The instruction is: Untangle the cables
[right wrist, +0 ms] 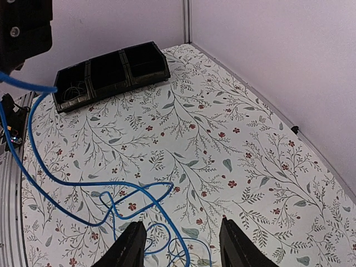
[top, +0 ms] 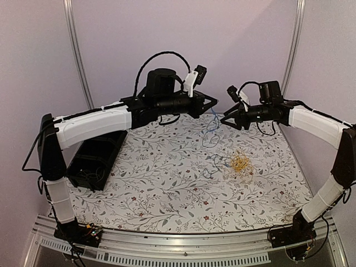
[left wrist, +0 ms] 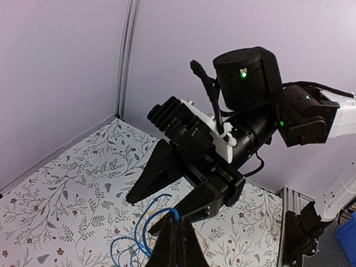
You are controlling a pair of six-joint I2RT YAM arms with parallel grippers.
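A raised piece of the blue cable runs between both fingers at fingertip depth, above the loose loops, so my right gripper closes on the blue cable next.
A blue cable and a yellow one lie touching on the cloth. A yellow tangle [top: 240, 162] sits on the floral cloth right of centre. A thin blue cable [top: 211, 121] hangs from my left gripper [top: 214, 102], apart from the loose blue loops [top: 213, 164] on the cloth. In the left wrist view my left gripper [left wrist: 179, 222] is shut, with the blue cable [left wrist: 146, 218] pinched at its tip. My right gripper [top: 227, 121] hovers with that hanging strand between its fingers, jaws open. In its own view the right gripper [right wrist: 182, 223] holds nothing, and a raised piece of the blue cable [right wrist: 146, 189] runs between its two fingers [right wrist: 130, 245].
A black three-compartment tray [top: 92, 158] stands at the left edge of the cloth, also visible as the tray [right wrist: 111, 69] in the right wrist view. Pale walls and metal posts [top: 75, 50] enclose the back. The two grippers are close together above the rear middle.
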